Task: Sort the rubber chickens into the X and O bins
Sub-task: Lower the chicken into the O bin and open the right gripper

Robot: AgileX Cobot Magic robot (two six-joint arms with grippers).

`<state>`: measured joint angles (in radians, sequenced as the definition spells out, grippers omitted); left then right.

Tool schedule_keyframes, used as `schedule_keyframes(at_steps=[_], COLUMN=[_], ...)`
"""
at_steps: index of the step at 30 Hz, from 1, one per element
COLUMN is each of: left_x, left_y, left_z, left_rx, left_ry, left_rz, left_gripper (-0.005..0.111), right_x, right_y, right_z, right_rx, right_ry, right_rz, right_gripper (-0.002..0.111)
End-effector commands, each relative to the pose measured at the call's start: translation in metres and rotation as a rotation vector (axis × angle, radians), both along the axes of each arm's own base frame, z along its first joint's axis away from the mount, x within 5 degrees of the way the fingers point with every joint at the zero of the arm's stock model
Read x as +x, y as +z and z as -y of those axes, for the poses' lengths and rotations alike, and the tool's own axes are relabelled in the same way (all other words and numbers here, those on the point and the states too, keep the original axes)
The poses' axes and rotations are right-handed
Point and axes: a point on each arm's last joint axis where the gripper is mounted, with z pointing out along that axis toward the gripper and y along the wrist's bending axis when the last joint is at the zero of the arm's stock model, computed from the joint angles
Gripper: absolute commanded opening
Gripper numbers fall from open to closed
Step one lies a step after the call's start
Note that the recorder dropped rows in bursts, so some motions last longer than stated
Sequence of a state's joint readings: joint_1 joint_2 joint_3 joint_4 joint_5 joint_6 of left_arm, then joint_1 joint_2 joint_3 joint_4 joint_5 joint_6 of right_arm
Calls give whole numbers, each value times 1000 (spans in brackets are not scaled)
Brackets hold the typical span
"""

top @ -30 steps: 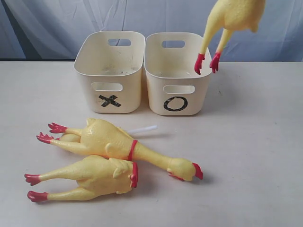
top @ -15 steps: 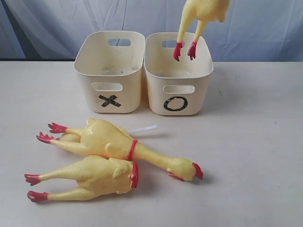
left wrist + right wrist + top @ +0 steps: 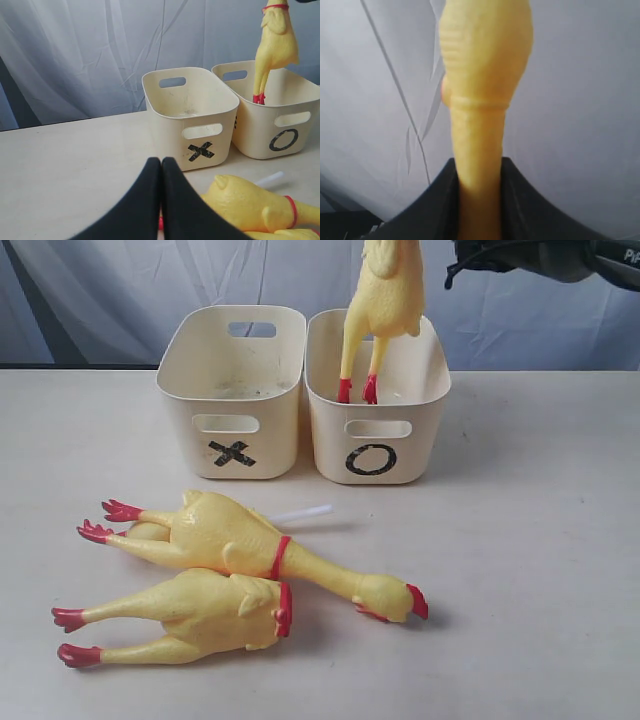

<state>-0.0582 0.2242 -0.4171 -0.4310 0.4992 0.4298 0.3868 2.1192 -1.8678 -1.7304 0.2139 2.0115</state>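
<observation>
The right gripper needs to keep holding the chicken, because the chicken's yellow body (image 3: pixel 387 300) is above the O bin's rim (image 3: pixel 380 405). It should lower the chicken about 9 cm into the O bin first, then let go.
One whole rubber chicken (image 3: pixel 381 302) hangs upright by its neck, its red feet lowered inside the O bin (image 3: pixel 378 445). In the right wrist view my right gripper (image 3: pixel 479 167) is shut on this chicken's neck (image 3: pixel 481 145). The X bin (image 3: pixel 232 400) stands beside the O bin, touching its left side. On the table in front lie a second whole chicken (image 3: pixel 250 540) and a headless body (image 3: pixel 200 612). A white tube (image 3: pixel 300 513) sticks out from behind them. My left gripper (image 3: pixel 161 164) is shut and holds nothing, well above the table near the lying chicken (image 3: pixel 247 202).
A grey-blue curtain (image 3: pixel 120 290) hangs behind the bins. Part of the right arm (image 3: pixel 540 255) shows at the top right of the exterior view. The left wrist view shows the X bin (image 3: pixel 190 115), the O bin (image 3: pixel 280 125) and the hanging chicken (image 3: pixel 275 45).
The held chicken has moved left and down, from beside the O bin's right rim to hanging with its feet inside that bin. The chickens on the table have not moved.
</observation>
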Motion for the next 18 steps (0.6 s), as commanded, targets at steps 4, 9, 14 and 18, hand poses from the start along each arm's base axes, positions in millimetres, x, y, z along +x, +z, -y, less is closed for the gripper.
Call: schedule_keyframes(at_steps=[4, 9, 14, 18], left_x=[-1, -1, -1, -1], left_y=[3, 3, 3, 3], left_z=[0, 0, 0, 0], left_rx=[-6, -8, -8, -8], left_ry=[-5, -5, -5, -5], left_rz=[9, 9, 9, 9], left_gripper=[0, 0, 0, 0], right_x=[10, 14, 16, 18], right_y=[-25, -44, -51, -60], right_z=[-3, -8, -9, -10], right_rx=[-32, -39, -40, -46], right_ry=[30, 67, 66, 64], right_rz=[-42, -81, -95, -110], right_gripper=[-1, -1, -1, -1])
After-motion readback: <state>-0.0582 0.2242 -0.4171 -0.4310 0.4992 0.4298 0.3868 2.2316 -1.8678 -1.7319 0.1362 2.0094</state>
